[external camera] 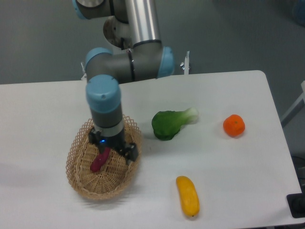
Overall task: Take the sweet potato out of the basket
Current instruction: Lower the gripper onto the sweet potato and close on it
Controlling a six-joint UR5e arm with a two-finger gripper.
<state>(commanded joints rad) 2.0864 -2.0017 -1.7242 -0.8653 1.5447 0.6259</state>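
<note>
I need to lift the sweet potato out of the wicker basket, so my gripper should grab it around its middle [106,152] next.
The sweet potato [98,161] is a small magenta tuber lying inside the tan wicker basket [78,179] at the left of the table. My gripper [110,153] hangs low over the basket's middle, its fingers spread open, one on each side of the tuber's upper end. The wrist covers the top of the sweet potato, and I cannot tell whether the fingers touch it.
A green leafy vegetable [169,124] lies just right of the basket. An orange fruit [234,125] sits near the right edge and a yellow oblong fruit [188,195] near the front edge. The arm's base stands behind the table.
</note>
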